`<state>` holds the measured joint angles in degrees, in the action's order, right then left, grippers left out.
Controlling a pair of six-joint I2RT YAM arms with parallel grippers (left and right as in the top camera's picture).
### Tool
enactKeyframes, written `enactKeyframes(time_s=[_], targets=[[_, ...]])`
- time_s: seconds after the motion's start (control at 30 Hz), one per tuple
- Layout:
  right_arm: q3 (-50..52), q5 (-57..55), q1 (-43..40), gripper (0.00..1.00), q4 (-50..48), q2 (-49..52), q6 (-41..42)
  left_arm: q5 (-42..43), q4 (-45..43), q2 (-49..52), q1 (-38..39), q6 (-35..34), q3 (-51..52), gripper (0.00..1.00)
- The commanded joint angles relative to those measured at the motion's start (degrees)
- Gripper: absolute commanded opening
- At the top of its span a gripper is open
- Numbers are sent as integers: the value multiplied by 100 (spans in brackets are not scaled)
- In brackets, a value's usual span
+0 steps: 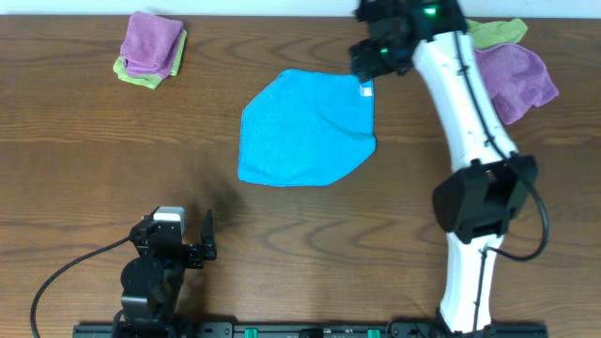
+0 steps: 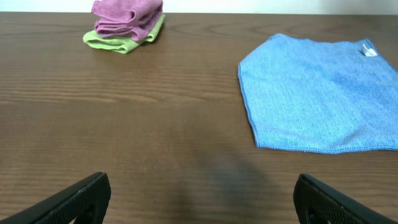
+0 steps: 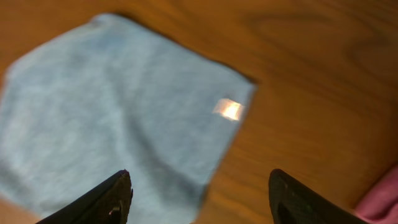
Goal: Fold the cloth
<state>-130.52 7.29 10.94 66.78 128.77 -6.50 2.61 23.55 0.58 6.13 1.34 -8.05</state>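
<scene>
My right gripper picks up the blue cloth by its tagged far corner (image 1: 367, 81) (image 3: 244, 91) next, which leaves the rest free to lift and fold.
The cloth (image 1: 305, 131) is bright blue and lies flat in the middle of the table, with a small white tag (image 1: 366, 89) at its far right corner. My right gripper (image 1: 371, 58) hovers over that tagged corner. In the right wrist view it (image 3: 199, 180) is open with nothing between its fingers, above the cloth (image 3: 112, 118) edge and the tag (image 3: 228, 109). My left gripper (image 1: 175, 235) rests near the front left of the table. It (image 2: 202, 186) is wide open over bare wood, well short of the cloth (image 2: 323, 93).
A folded purple cloth on a light green one (image 1: 150, 49) sits at the back left, also in the left wrist view (image 2: 127, 25). More purple and green cloths (image 1: 512, 70) lie at the back right behind my right arm. Bare wood surrounds the blue cloth.
</scene>
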Motion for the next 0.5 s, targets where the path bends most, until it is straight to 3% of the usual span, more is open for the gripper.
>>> enactKeyframes(time_s=[0.0,0.23,0.47], targets=[[468,461,-275,71,-389,168,-92,17,17,-37,24,37,114,95],[1486,883,-358,71,-1932,391,-175,17,17,-37,24,37,114,95],[1582,929,-337,68,-2420,892,-125,17,17,-37,24,37,114,95]])
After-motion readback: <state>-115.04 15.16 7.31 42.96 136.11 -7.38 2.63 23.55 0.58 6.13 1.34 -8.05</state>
